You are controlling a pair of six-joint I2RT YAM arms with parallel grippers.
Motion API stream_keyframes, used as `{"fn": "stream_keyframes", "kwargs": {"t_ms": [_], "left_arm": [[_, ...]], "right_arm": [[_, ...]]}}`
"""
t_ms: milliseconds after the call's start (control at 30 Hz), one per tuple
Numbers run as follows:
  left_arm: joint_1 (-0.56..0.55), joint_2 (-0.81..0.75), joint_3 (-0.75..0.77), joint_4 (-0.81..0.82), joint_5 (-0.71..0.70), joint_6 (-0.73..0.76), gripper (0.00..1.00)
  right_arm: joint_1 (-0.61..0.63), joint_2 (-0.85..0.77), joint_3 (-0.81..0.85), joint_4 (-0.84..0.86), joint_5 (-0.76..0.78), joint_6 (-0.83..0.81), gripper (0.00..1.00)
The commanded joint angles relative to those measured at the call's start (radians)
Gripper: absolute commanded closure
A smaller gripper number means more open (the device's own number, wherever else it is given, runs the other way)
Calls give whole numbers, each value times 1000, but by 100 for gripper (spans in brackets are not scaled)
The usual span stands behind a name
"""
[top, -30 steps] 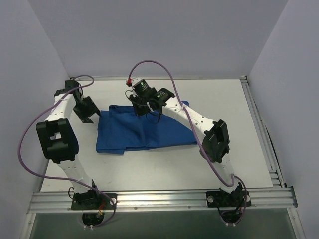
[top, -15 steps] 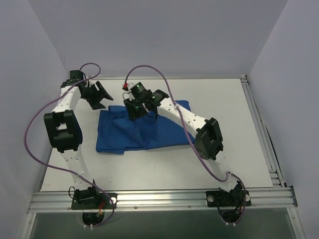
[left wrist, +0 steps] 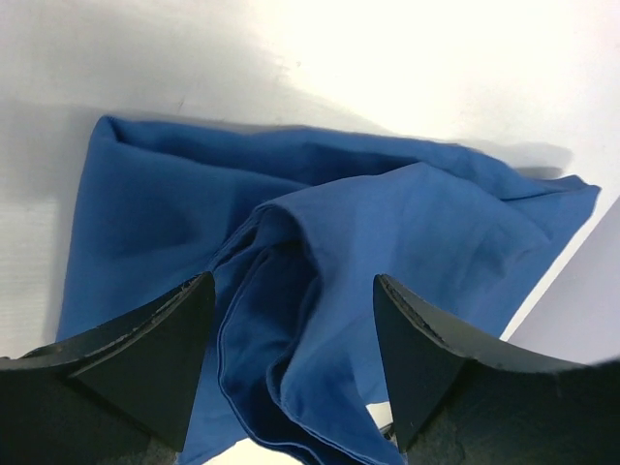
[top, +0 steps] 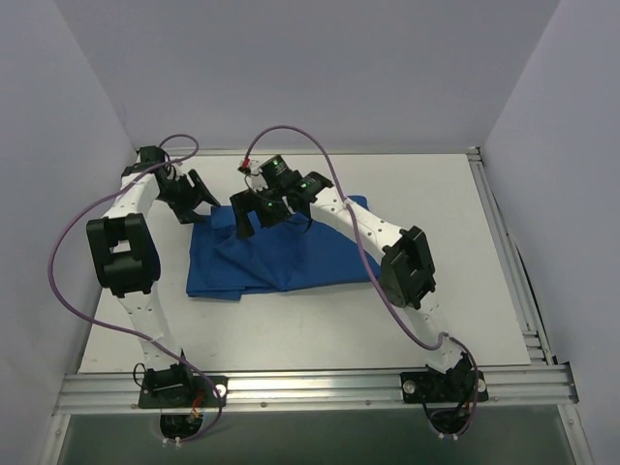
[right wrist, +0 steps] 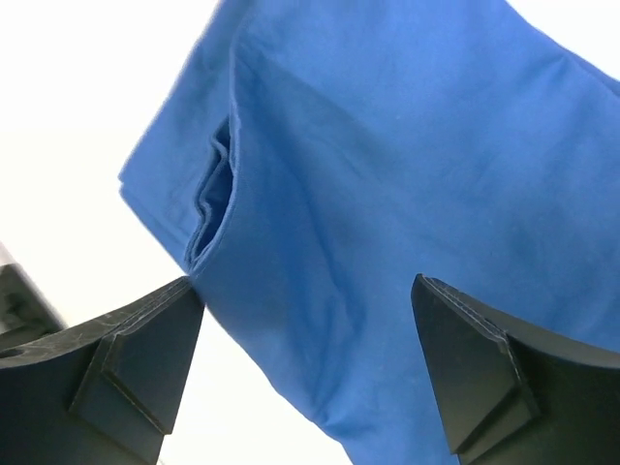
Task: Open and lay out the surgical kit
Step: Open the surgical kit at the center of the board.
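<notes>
My left gripper should pinch the loose cloth fold of the surgical kit by its free edge [top: 224,217] [left wrist: 283,395] so that the kit can be opened and laid out.
The surgical kit shows as a royal-blue cloth [top: 291,257] lying folded and rumpled on the white table [top: 436,291], left of middle. Over its far edge hovers my right gripper [top: 248,215], open, with nothing between its fingers. In the right wrist view the cloth [right wrist: 407,174] spreads below the open right gripper [right wrist: 305,283], its layered edge on the left. My left gripper [top: 191,197] stands open by the cloth's far left corner. In the left wrist view loose folds of the cloth [left wrist: 320,223] lie beyond the open left gripper [left wrist: 293,281], untouched.
An aluminium rail [top: 310,387] carrying both arm bases runs along the near table edge. Another rail [top: 504,242] lines the right side. Pale walls close in the back and both sides. Purple cables [top: 291,131] loop above the arms.
My right gripper has gone from shut to wide open and let go of the cloth. The left arm has swung rightward and farther back, its gripper now nearer the cloth's corner.
</notes>
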Motion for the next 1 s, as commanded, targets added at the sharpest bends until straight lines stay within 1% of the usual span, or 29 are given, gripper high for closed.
{"fn": "stream_keyframes", "kwargs": {"t_ms": [0, 33, 67, 133, 267, 367, 433, 600, 700, 900, 967], "left_arm": [[8, -60, -27, 13, -23, 29, 25], [8, -63, -27, 16, -26, 29, 25], [8, -65, -27, 16, -21, 32, 25], [8, -63, -29, 16, -18, 34, 25], [8, -46, -32, 36, -11, 57, 25], [6, -11, -15, 47, 23, 73, 25], [-1, 10, 5, 48, 22, 80, 25], [-30, 30, 9, 79, 28, 101, 27], [-66, 67, 43, 58, 2, 124, 27], [-106, 96, 74, 56, -58, 147, 30], [-110, 101, 74, 53, -67, 147, 38]], "right_arm": [[-24, -96, 17, 57, -264, -5, 6], [-17, -90, 30, 57, -275, 1, 1], [-11, -93, 33, 60, -267, 7, 1], [2, -113, 33, 77, -262, 13, 1], [-9, -145, 18, 48, -190, 10, 1], [-32, -181, -48, 50, -175, 5, 1], [-40, -199, -87, 53, -172, 2, 1], [-56, -196, -91, 54, -169, 2, 2], [-58, -184, -75, 53, -173, -2, 2], [-67, -173, -85, 53, -184, -9, 3], [-67, -173, -96, 56, -183, -9, 3]]}}
